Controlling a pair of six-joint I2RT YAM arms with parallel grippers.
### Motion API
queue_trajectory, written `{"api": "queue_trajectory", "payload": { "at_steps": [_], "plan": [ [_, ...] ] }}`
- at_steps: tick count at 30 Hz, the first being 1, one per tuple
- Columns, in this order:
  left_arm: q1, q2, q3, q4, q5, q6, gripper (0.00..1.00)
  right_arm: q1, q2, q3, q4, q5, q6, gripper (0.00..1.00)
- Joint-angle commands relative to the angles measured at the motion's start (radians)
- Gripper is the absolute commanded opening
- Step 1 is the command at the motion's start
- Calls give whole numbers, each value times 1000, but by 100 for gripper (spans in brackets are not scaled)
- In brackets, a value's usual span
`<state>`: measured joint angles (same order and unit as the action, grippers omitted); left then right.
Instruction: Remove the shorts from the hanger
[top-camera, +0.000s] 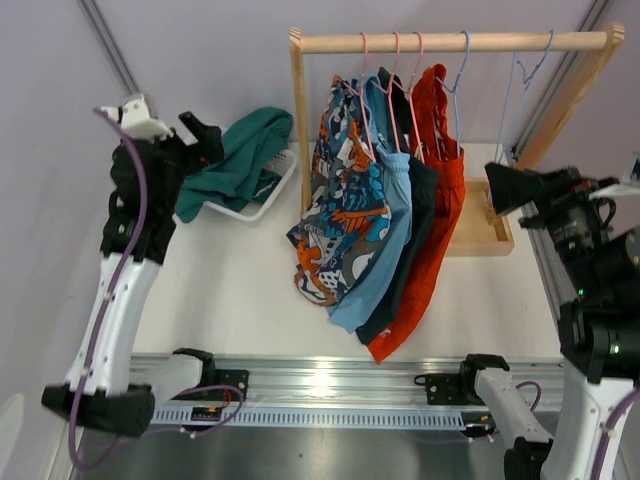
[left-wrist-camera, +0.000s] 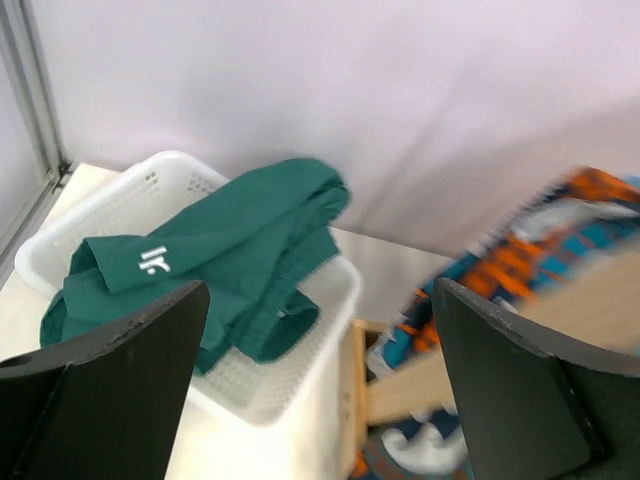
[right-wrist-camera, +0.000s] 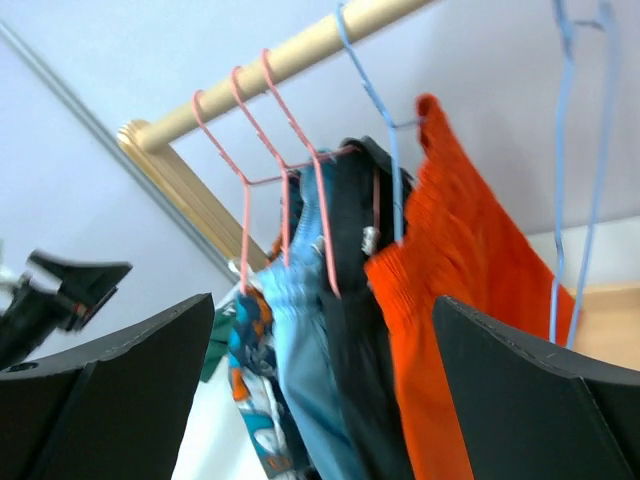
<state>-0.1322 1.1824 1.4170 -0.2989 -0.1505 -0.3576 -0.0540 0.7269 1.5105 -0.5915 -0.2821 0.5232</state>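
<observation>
I will next grab the orange-red shorts' blue hanger with my right gripper by its near side arm (top-camera: 457, 118) (right-wrist-camera: 396, 182). This leaves the hook and the shorts free, so the shorts can be removed.
The dark teal-green shorts (top-camera: 238, 158) lie crumpled in a white basket (top-camera: 270, 200) at the back left. My left gripper (top-camera: 205, 138) hovers open and empty just left of them; in its wrist view the teal shorts (left-wrist-camera: 220, 250) lie beyond the spread fingers. Cartoon-print (top-camera: 340, 200), light blue (top-camera: 385, 230), near-black navy (top-camera: 415, 220) and orange-red shorts (top-camera: 440, 200) hang on hangers from the wooden rod (top-camera: 480, 42). My right gripper (top-camera: 505, 188) is open, right of the orange-red shorts (right-wrist-camera: 450, 300) and apart from them.
An empty blue hanger (top-camera: 520, 80) hangs at the rod's right end, close above my right gripper. The wooden rack's base (top-camera: 490, 235) and slanted right post (top-camera: 570, 95) stand at the back right. A metal rail (top-camera: 330, 385) runs along the near table edge.
</observation>
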Motion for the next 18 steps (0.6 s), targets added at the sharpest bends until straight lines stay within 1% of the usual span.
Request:
{"api": "queue_trajectory", "payload": {
  "at_steps": [1,4,5,8,9,10,13,14,18],
  "plan": [
    [-55,-142,-197,-40,23,15,99,-1,185,103,114,-104,29,99],
    [-101,-245,-309,-52,25,16,99,16,285,201,110,-92,12,99],
    [-109,-303,-355,-62,31,13,99,23,339,218,111,-86,-5,99],
    [-118,-390,-450,-91,45,20,99,51,435,279,105,-40,-32,99],
    [-118,-405,-460,-98,45,28,99,51,457,292,104,-31,-34,99],
    [-118,-417,-467,-106,40,38,99,90,479,303,101,-16,-35,99],
    [-118,-445,-509,-117,35,63,99,135,542,326,102,32,-54,99],
    [-118,-449,-524,-118,37,68,99,169,552,326,102,52,-61,99],
    [-118,-458,-575,-97,58,72,99,223,589,306,113,133,-91,95]
  ]
}}
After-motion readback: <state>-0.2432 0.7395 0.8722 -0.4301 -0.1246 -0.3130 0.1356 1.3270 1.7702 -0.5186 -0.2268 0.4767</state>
